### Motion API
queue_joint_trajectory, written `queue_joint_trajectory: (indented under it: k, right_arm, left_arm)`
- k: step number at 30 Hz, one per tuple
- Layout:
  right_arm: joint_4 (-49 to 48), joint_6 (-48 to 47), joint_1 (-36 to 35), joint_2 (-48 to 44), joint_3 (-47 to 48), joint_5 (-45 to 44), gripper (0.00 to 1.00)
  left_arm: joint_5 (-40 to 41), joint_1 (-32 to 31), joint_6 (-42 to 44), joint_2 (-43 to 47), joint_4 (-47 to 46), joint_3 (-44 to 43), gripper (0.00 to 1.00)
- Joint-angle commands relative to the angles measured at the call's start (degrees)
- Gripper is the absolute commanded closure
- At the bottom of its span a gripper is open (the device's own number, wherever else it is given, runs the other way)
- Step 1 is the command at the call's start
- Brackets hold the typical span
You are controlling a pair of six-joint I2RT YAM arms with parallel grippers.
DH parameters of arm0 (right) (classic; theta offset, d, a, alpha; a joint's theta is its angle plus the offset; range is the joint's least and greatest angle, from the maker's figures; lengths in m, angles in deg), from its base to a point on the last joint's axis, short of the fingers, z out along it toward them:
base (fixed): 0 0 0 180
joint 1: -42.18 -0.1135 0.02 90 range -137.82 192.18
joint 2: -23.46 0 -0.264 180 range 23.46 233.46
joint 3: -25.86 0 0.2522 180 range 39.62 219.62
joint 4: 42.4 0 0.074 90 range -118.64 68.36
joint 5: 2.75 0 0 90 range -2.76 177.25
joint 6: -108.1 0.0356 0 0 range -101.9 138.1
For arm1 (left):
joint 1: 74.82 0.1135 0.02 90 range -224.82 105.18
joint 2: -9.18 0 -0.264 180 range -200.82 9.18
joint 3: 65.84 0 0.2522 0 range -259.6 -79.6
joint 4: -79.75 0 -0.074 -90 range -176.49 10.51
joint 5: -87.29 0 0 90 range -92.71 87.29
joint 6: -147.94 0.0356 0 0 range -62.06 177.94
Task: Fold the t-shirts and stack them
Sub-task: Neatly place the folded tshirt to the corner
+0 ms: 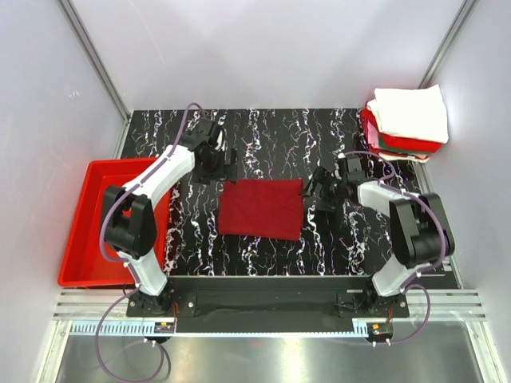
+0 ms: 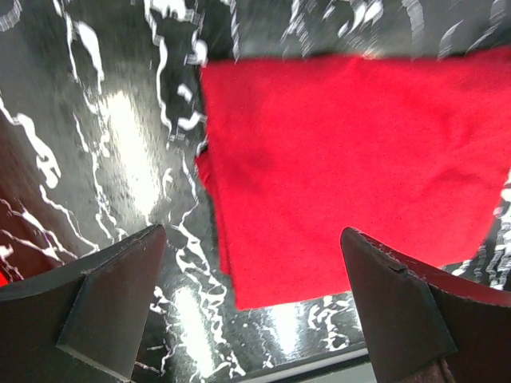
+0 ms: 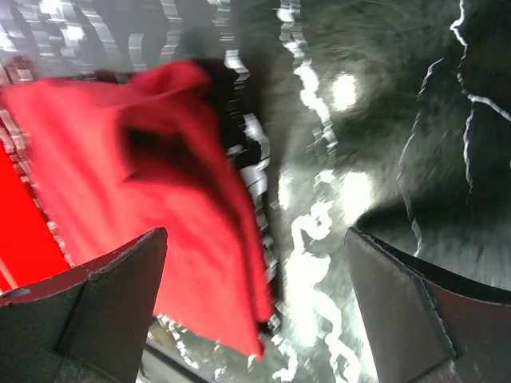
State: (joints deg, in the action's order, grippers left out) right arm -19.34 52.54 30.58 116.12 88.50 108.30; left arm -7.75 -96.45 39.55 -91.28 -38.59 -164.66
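Note:
I should pinch the layers of the folded maroon t-shirt with my right gripper next, at the edge facing the stack. That leaves the t-shirt's body free to stack.
A dark maroon-red t-shirt [image 1: 262,208], folded into a rectangle, lies flat in the middle of the black marbled table [image 1: 351,247]. A stack of folded t-shirts [image 1: 407,121], white on top with red and green below, sits at the far right corner. My left gripper [image 1: 215,166] hovers open by the maroon shirt's far left corner; its wrist view has the shirt [image 2: 351,167] ahead of empty fingers [image 2: 104,311]. My right gripper [image 1: 322,191] is open beside the shirt's right edge, the cloth [image 3: 160,231] lying rumpled in front of its left finger [image 3: 96,319].
A rigid red plastic tray [image 1: 88,227] stands at the table's left side, behind the left arm. Grey walls close in the back and both sides. The table's near edge runs just behind the arm bases.

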Motion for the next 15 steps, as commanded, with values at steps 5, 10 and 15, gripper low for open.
queue_joint_trajectory:
  k: [5,10,15]
  right_arm:
    - [-19.62,3.96,-0.01,12.44,-3.00,7.74,0.00]
    - [-27.57,9.41,-3.78,20.70,-3.71,9.09,0.00]
    - [-32.15,11.70,-7.12,24.14,-3.71,9.44,0.00]
  left_arm:
    - [1.96,0.09,0.03,-1.49,-3.42,5.16,0.01]
    - [1.61,0.09,-1.21,-3.42,-4.92,6.48,0.01]
    - [2.22,0.09,-1.82,-5.61,-7.47,9.03,0.01]
